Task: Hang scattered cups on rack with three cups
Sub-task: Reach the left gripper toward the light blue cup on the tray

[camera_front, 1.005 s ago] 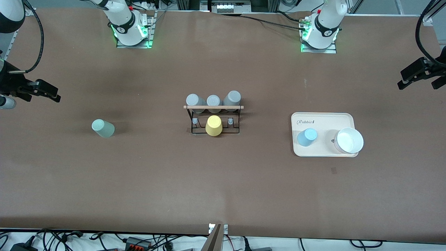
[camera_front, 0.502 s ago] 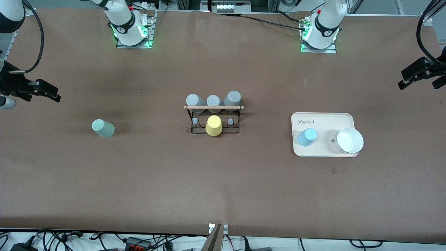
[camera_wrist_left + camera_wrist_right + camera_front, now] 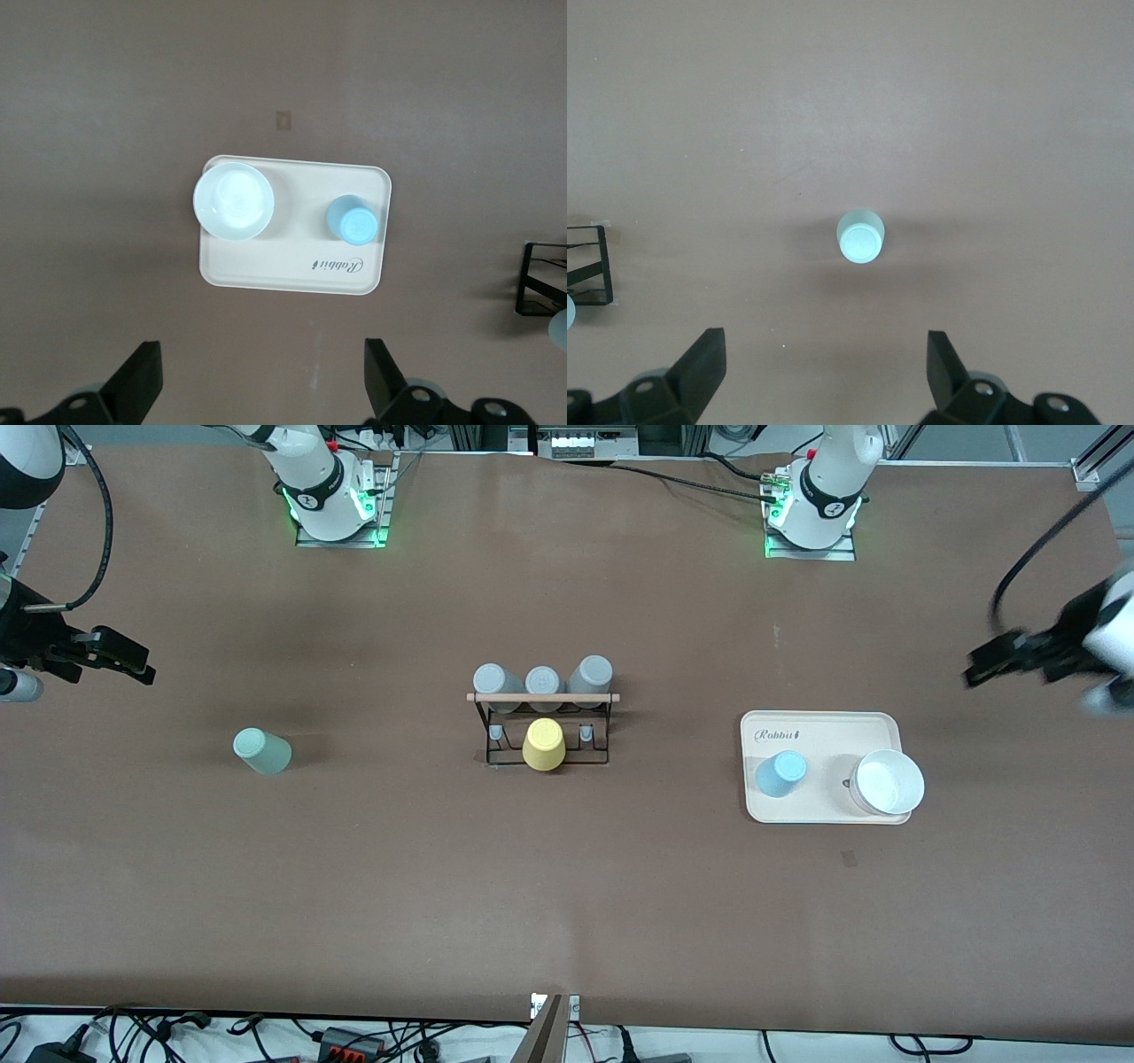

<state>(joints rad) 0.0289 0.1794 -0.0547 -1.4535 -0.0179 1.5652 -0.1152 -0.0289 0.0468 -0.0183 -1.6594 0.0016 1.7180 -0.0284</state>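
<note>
The light blue cup is upside down with its rim flat on the tray, so my left gripper will next grab it by its raised base end (image 3: 788,767) (image 3: 358,225).
The pale sage green cup (image 3: 262,750) lies on the bare table toward the right arm's end; it also shows in the right wrist view (image 3: 860,236). The light blue cup (image 3: 780,772) stands upside down on the beige tray (image 3: 824,726); it also shows in the left wrist view (image 3: 353,220). The black wire rack (image 3: 542,726) with its wooden rod stands mid-table. My left gripper (image 3: 983,666) is open and empty, high over the table beside the tray; its jaws show wide apart in its wrist view (image 3: 261,372). My right gripper (image 3: 133,664) is open and empty, high over the right arm's end (image 3: 824,359).
Three grey cups (image 3: 542,681) and a yellow cup (image 3: 544,745) hang on the rack. A white bowl (image 3: 888,782) sits on the tray beside the blue cup; it also shows in the left wrist view (image 3: 234,200). Rack edges show in both wrist views (image 3: 540,279) (image 3: 589,266).
My left gripper has swung in from the table's edge toward the tray and shows blurred. The right arm, the cups and the rack have not moved.
</note>
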